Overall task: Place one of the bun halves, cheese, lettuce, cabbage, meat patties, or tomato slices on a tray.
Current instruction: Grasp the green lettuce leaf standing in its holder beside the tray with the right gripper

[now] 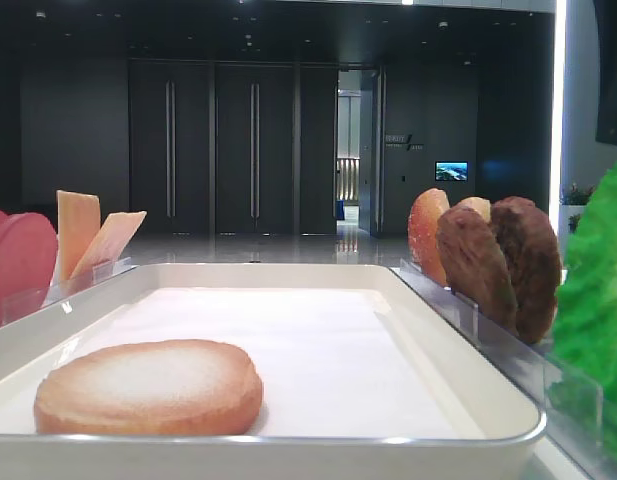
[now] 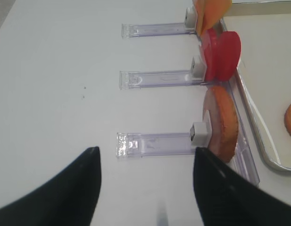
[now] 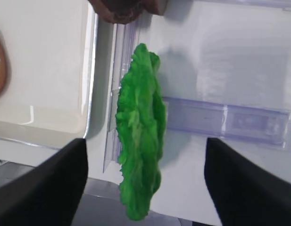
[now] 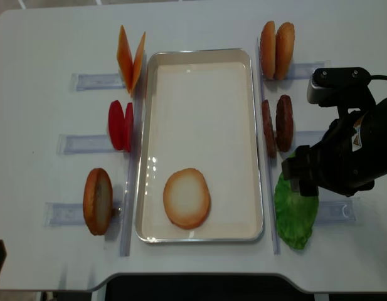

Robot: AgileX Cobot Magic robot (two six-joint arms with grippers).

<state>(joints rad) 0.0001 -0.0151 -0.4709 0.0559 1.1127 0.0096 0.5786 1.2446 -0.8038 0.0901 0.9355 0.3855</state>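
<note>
I next need to grab the green lettuce by its ruffled edge with my right gripper, to layer it over the bun half on the tray [image 4: 187, 198].
The white tray [image 4: 259, 138] lies in the middle of the table, and one bun half [image 4: 187, 198] lies flat at its near end [image 1: 148, 385]. The green lettuce [image 3: 138, 136] stands on edge in a clear rack right of the tray [image 4: 295, 213]. My right gripper [image 3: 145, 143] is open and straddles the leaf, with both black fingers [image 3: 46, 188] well clear of it. My left gripper [image 2: 146, 153] is open and empty over bare table, left of a bun half [image 2: 221, 125] standing in its rack.
Clear slotted racks flank the tray. On the left stand cheese [image 4: 130, 58], tomato slices [image 4: 120, 124] and a bun half [image 4: 97, 200]. On the right stand two bun halves [image 4: 276, 49] and meat patties [image 4: 278, 124]. The right arm [image 4: 344, 150] hangs over the right racks.
</note>
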